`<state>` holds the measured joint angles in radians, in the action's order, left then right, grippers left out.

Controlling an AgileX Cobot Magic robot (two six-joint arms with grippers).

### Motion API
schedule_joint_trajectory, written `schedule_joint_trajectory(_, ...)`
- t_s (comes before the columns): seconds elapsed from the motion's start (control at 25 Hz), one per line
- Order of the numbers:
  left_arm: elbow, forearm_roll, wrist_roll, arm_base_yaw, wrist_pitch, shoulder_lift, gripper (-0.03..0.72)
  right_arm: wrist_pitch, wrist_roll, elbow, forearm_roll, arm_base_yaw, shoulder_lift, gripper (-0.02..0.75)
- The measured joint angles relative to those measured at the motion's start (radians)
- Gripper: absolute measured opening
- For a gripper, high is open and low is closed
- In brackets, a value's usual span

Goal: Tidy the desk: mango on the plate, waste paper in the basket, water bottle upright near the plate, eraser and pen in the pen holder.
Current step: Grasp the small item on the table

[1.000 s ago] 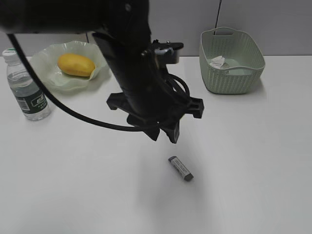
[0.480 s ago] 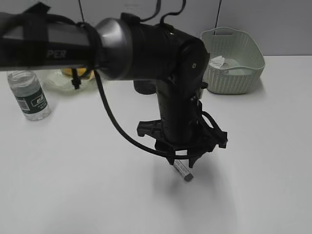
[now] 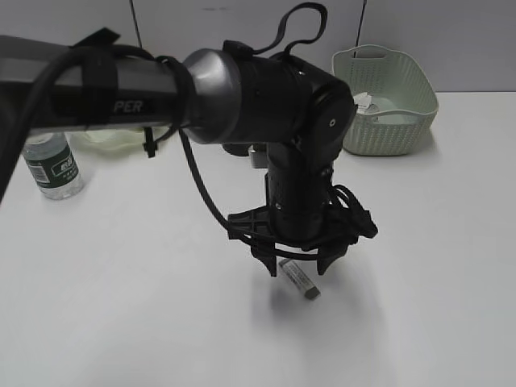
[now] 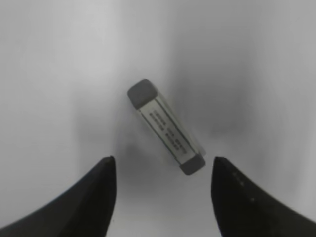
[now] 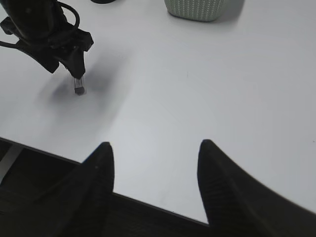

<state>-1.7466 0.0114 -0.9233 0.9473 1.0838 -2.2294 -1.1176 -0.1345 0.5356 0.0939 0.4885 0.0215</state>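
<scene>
My left gripper is still short of the grey eraser (image 3: 300,279) (image 4: 168,129), which lies diagonally ahead of its fingers, so it should move down about 4 cm before it closes on the eraser.
A grey eraser with a white sleeve (image 3: 300,280) lies flat on the white desk (image 3: 121,306). In the left wrist view the eraser (image 4: 166,127) lies diagonally just ahead of my open left gripper (image 4: 160,165). In the exterior view the left gripper (image 3: 297,266) hangs directly over it. My right gripper (image 5: 154,146) is open and empty above the desk's front edge; its view shows the eraser (image 5: 78,89) under the left arm. The water bottle (image 3: 51,165) stands upright at the left. The plate (image 3: 101,135) is mostly hidden by the arm; the mango is hidden. Waste paper (image 3: 363,101) lies in the basket (image 3: 387,101).
The left arm's thick body (image 3: 242,97) stretches across the middle of the exterior view and hides the back centre of the desk. The basket's bottom also shows in the right wrist view (image 5: 195,9). I see no pen, but the base of the black pen holder shows behind the left arm.
My left arm has swung forward and down from behind the eraser to directly over it; its fingers are now just above the eraser and still moving slowly. The arm now hides the mango and most of the plate.
</scene>
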Motion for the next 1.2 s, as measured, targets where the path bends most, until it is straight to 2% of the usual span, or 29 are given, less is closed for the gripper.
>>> schedule_joint_trajectory(0.24, -0.001, 0.008, -0.095, -0.014, -0.010, -0.020, 0.477, 0.000, 0.000, 0.000, 0.000, 0.000, 0.000, 0.436)
schedule_joint_trajectory(0.8, -0.001, 0.001, -0.108, -0.014, -0.093, -0.083, 0.466, 0.000, 0.000, 0.000, 0.000, 0.000, 0.000, 0.417)
schedule_joint_trajectory(1.08, -0.008, 0.011, -0.108, -0.015, -0.059, -0.090, 0.312, 0.000, 0.000, 0.000, 0.000, 0.000, 0.000, 0.417)
schedule_joint_trajectory(1.2, -0.008, 0.014, -0.108, -0.019, -0.046, -0.090, 0.212, 0.000, 0.000, 0.000, 0.000, 0.000, 0.000, 0.417)
